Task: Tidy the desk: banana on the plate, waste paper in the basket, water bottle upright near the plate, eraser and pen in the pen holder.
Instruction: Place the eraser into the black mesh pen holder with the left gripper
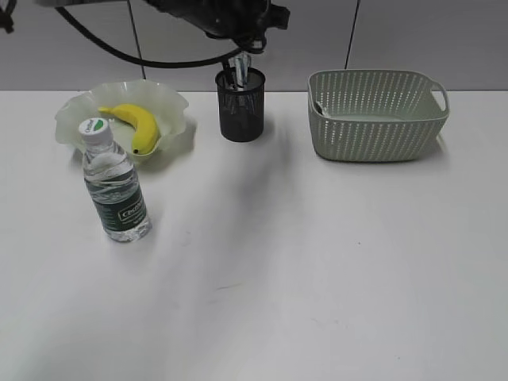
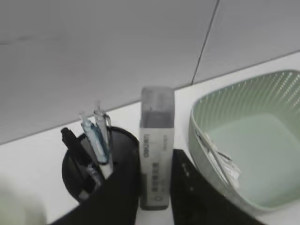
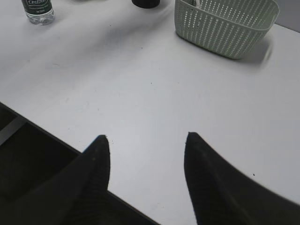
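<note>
The eraser's lower edge [image 2: 154, 205] hangs beside the black holder's opening [image 2: 119, 152], so it is too early to let go. My left gripper should move the eraser about 6 cm across, toward the opening, and about 6 cm down first.
My left gripper [image 2: 156, 161] is shut on the eraser [image 2: 157, 117], a grey-white block in a printed sleeve, held beside the opening of the black mesh pen holder [image 1: 240, 111]. Pens [image 2: 96, 138] stand in the holder. In the exterior view the gripper [image 1: 246, 44] hides the tops of the pens. The banana [image 1: 136, 123] lies in the wavy green plate [image 1: 75, 111]. The water bottle [image 1: 115, 186] stands upright in front of the plate. The waste paper [image 2: 220, 157] lies inside the green basket [image 1: 377, 131]. My right gripper [image 3: 145, 138] is open and empty, well above the desk [image 1: 317, 262] near its front edge.
The basket [image 3: 225, 28] stands at the back right, the pen holder [image 2: 124, 145] just left of it by the grey wall. The desk's front edge and a dark gap below it show in the right wrist view.
</note>
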